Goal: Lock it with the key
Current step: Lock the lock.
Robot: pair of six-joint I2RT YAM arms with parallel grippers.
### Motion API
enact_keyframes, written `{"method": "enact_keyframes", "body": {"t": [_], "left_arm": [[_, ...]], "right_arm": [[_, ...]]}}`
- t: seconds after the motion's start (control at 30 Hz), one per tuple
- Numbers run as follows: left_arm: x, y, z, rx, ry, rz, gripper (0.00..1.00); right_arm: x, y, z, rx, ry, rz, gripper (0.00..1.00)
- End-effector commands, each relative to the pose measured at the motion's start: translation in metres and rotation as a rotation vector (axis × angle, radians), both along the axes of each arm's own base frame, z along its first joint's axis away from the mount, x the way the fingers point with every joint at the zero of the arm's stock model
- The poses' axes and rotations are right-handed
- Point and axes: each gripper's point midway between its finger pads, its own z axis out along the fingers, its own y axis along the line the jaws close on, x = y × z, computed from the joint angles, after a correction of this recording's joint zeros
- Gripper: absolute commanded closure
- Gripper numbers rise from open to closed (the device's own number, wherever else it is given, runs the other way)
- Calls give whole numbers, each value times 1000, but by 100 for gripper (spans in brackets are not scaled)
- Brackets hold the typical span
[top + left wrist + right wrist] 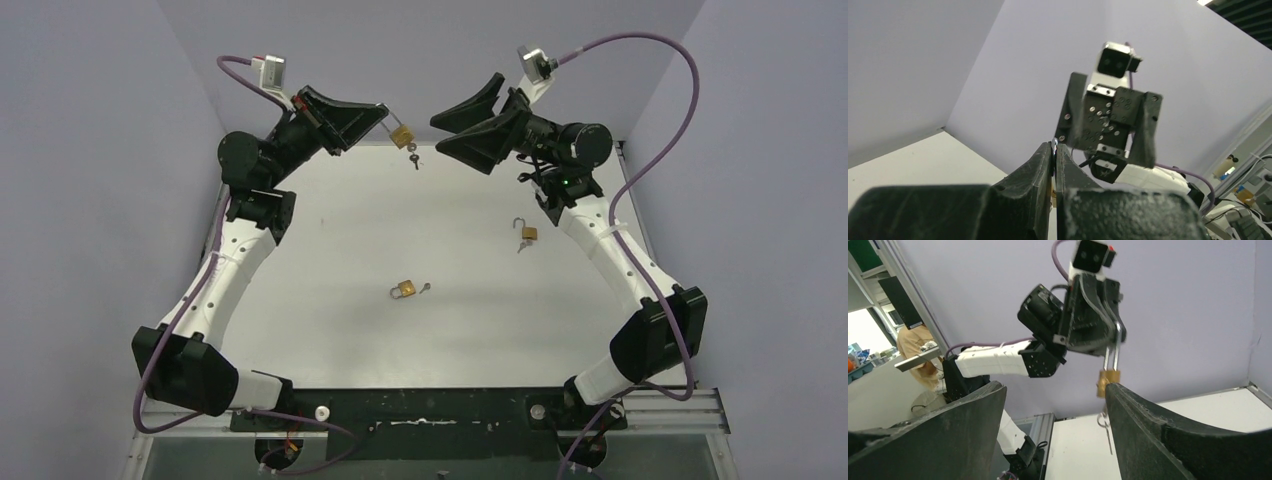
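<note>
The key ring hangs beyond the open fingers, so they would miss it if they closed now. The robot's right gripper should move toward the key ring first, then close on it.
My left gripper [383, 112] is raised at the back of the table, shut on the steel shackle [1054, 145] of a brass padlock [401, 135]. The lock hangs below its fingers, and a key [414, 158] dangles under it. In the right wrist view the padlock [1108, 381] hangs from the left gripper [1114, 335], just beside my right finger [1148, 425], with the key [1105, 422] below. My right gripper [437, 134] faces the lock from the right, a short gap away. It is open [1054, 386] with nothing between its jaws.
Two more brass padlocks lie on the white table [330, 320]. One [403, 290] lies near the middle with a key [425, 288] beside it. The other [527, 233] lies right of centre with its shackle open. Purple walls close in the back and sides.
</note>
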Motion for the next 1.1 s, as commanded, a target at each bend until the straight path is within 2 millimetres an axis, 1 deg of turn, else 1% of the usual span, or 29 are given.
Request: {"method": "enact_keyframes", "body": {"t": [0.0, 0.2, 0.37, 0.47, 0.57, 0.63, 0.9, 1.0, 1.07], "left_arm": [[-33, 7, 58, -64, -173, -36, 100], [-41, 9, 70, -87, -189, -48, 100], [-42, 9, 68, -89, -187, -53, 100], [-41, 10, 66, -89, -181, -44, 100], [-40, 9, 67, -97, -180, -49, 100], [-40, 9, 68, -101, -182, -52, 100], [-41, 9, 69, -100, -182, -54, 100], [-40, 9, 68, -99, -181, -54, 100], [-39, 8, 68, -100, -179, -55, 100]], "right_arm": [[-2, -4, 0, 48, -63, -46, 26], [-11, 4, -4, 43, -64, -8, 29], [-24, 14, -2, 31, -76, 33, 31], [-30, 26, -9, -6, -79, 38, 33], [-29, 37, -21, -64, -75, 18, 34], [-29, 41, -24, -80, -77, 16, 35], [-29, 45, -23, -82, -76, 30, 48], [-29, 45, -22, -84, -77, 30, 51], [-28, 45, -22, -85, -78, 31, 56]]}}
